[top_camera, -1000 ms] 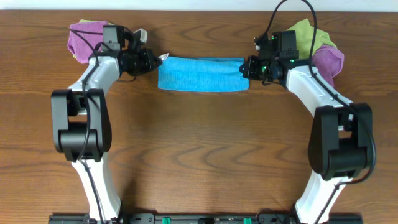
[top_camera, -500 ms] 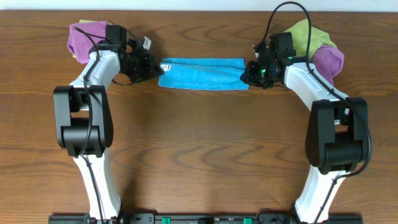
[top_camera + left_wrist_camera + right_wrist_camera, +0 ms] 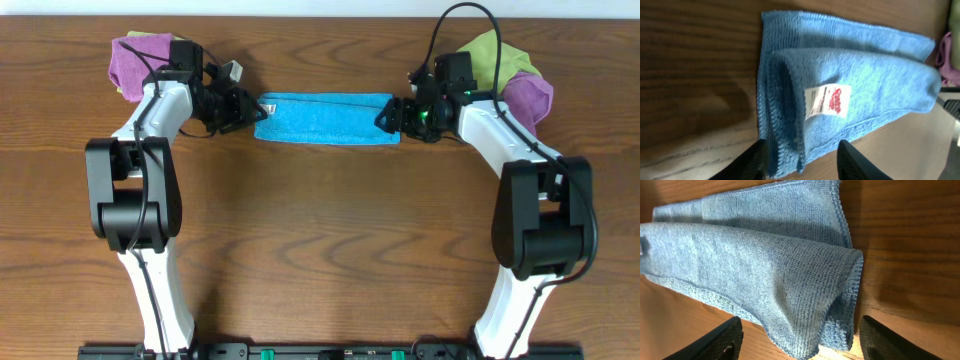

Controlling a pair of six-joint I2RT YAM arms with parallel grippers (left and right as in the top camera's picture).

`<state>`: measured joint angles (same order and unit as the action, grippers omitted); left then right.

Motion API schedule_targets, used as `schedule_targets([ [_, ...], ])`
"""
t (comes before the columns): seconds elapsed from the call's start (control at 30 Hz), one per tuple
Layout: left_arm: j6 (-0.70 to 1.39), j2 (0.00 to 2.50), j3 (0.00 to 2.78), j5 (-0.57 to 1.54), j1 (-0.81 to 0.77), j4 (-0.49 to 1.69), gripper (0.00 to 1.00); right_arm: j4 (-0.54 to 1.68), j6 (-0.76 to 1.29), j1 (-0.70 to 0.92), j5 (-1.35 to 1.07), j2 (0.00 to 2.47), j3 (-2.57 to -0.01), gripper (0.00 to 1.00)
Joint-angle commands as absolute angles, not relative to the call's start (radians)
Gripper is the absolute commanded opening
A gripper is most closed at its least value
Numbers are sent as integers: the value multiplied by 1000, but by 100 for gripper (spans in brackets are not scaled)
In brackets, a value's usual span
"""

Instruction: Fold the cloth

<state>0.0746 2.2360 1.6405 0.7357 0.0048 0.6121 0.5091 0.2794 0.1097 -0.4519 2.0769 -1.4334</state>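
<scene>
My left gripper should rise from the cloth's white-tag end (image 3: pixel 261 130) (image 3: pixel 796 159) and bring its fingers together above it next, as the long edge is already folded over and lying on the table.
The sky-blue cloth (image 3: pixel 325 118) lies on the wooden table as a long folded strip between my two arms. Its white tag (image 3: pixel 827 100) faces up at the left end. My left gripper (image 3: pixel 245 108) is at that end, open; the folded cloth (image 3: pixel 855 95) edge lies between its black fingers (image 3: pixel 752 161) without being pinched. My right gripper (image 3: pixel 392 115) is at the other end, open wider. There the rolled-over end of the cloth (image 3: pixel 765 265) rests on the wood between its spread fingers (image 3: pixel 890 341).
A purple cloth over a yellow-green one (image 3: pixel 135 62) is bunched behind the left arm. Another yellow-green and purple pile (image 3: pixel 512 72) sits behind the right arm. The table's back edge (image 3: pixel 320 16) runs just beyond the cloth.
Both grippers were shut on the cloth's ends and now stand open, having let go. Before that the held edge was lowered onto the strip.
</scene>
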Motion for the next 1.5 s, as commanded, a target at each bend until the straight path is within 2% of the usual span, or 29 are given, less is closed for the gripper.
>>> schedule_targets([
  [0.0,25,2209,1659,721,7,627,50,511,227,102,-459,2045,-1455,73],
  [0.13,1,2141,1659,702,4,591,39,509,225,102,-416,1995,-1459,68],
  [0.2,-10,2109,1659,683,4,564,30,509,217,103,-414,1980,-1459,66],
  [0.23,-16,2090,1659,650,2,550,22,510,212,104,-415,1976,-1459,66],
  [0.33,-15,2074,1659,624,-3,540,22,516,212,107,-415,1975,-1459,67],
  [0.37,-16,2074,1659,627,-8,542,27,511,211,109,-414,1975,-1459,66],
  [0.4,-17,2075,1659,629,-16,541,28,503,212,110,-414,1975,-1459,61],
  [0.43,-37,2075,1659,628,-32,540,29,496,212,111,-414,1975,-1459,48],
  [0.47,-77,2075,1659,627,-51,541,25,489,212,111,-414,1975,-1459,19],
  [0.5,-103,2075,1659,607,-69,542,18,486,212,112,-414,1975,-1459,1],
  [0.53,-113,2076,1659,556,-92,543,8,485,212,112,-413,1975,-1459,1],
  [0.57,-113,2076,1659,496,-109,545,6,488,212,113,-408,1975,-1459,1],
  [0.67,-140,2077,1659,299,-160,555,5,518,212,115,-375,1975,-1459,1],
  [0.9,-162,2140,1658,75,-224,550,6,528,161,192,-205,1976,-1459,1],
  [1.1,-144,2178,1658,70,-225,504,6,471,147,260,-40,1982,-1459,1],
  [1.47,-103,2187,1657,95,-225,478,6,439,149,265,-34,2054,-1459,1],
])
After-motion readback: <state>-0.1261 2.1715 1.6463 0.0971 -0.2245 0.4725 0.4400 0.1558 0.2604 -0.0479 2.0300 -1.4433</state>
